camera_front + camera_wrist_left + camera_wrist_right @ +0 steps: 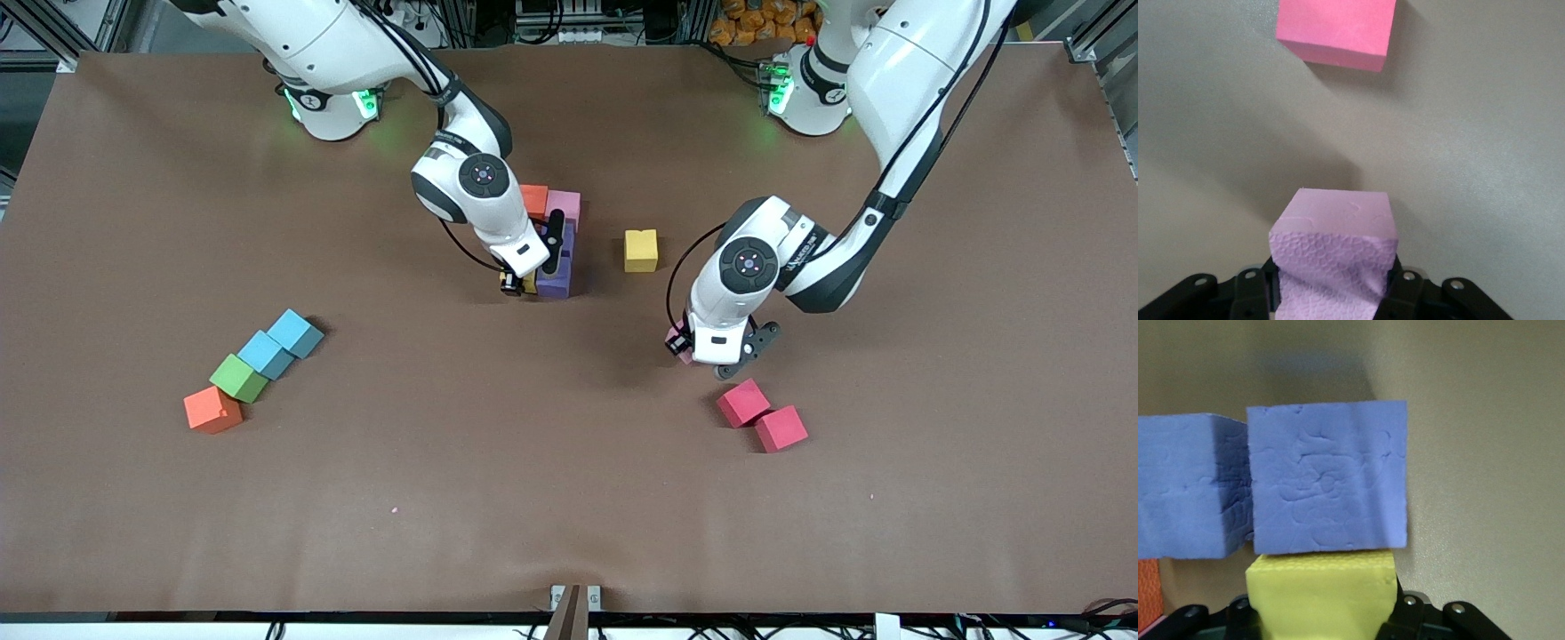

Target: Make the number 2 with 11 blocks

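I should let go with my right gripper now, because the yellow block [530, 284] [1321, 595] is low on the tabletop, flush against the purple block's side, and would stay there.
My right gripper [523, 284] [1321, 608] is shut on a yellow block [1321, 587], held low against the side of a purple block [1328, 477] [556, 277]. A second purple block [1181, 493], a pink one [564, 206] and an orange one [533, 199] form the cluster beside it. My left gripper [683, 345] [1335, 283] is shut on a pale pink block [1335, 233] above the table, close to two red blocks [743, 402] [781, 428]. The nearer red block [1338, 30] shows in the left wrist view.
Another yellow block [640, 250] stands alone between the cluster and the left arm. Toward the right arm's end of the table, two light blue blocks [295, 333] [265, 354], a green cube [238, 378] and an orange block [212, 410] lie in a diagonal row.
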Tool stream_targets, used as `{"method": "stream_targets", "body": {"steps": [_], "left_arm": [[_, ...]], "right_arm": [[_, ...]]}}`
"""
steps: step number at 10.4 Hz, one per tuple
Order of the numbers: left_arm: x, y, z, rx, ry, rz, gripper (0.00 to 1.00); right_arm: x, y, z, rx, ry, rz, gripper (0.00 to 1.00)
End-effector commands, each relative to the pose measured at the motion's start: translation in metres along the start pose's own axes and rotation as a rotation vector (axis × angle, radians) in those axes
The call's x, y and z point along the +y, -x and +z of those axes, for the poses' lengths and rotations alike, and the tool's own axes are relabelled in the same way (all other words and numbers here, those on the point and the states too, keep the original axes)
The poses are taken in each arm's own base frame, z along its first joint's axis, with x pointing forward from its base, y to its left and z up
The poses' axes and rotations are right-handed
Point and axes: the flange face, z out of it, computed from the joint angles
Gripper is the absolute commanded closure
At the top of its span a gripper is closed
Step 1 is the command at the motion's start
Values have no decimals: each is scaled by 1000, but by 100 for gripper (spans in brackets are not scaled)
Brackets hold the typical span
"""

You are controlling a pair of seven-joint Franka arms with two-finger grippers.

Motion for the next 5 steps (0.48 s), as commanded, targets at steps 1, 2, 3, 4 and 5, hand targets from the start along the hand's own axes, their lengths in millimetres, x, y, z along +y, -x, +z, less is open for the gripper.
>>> {"method": "stream_targets", "body": {"steps": [1, 2, 3, 4, 5], "left_arm": [[-1, 0, -7, -7, 3, -21, 59], [-1, 0, -7, -7, 3, -21, 59], [-1, 0, -7, -7, 3, -21, 59], [-1, 0, -7, -7, 3, -21, 59], [-1, 0, -7, -7, 3, -20, 59]], "right_arm": [[4, -9, 3, 11, 2, 15, 96], [4, -9, 3, 12, 3, 15, 96], [4, -10, 2, 14, 5, 14, 96], [3, -11, 1, 14, 7, 12, 95], [4, -10, 0, 15, 8, 16, 63]]}}
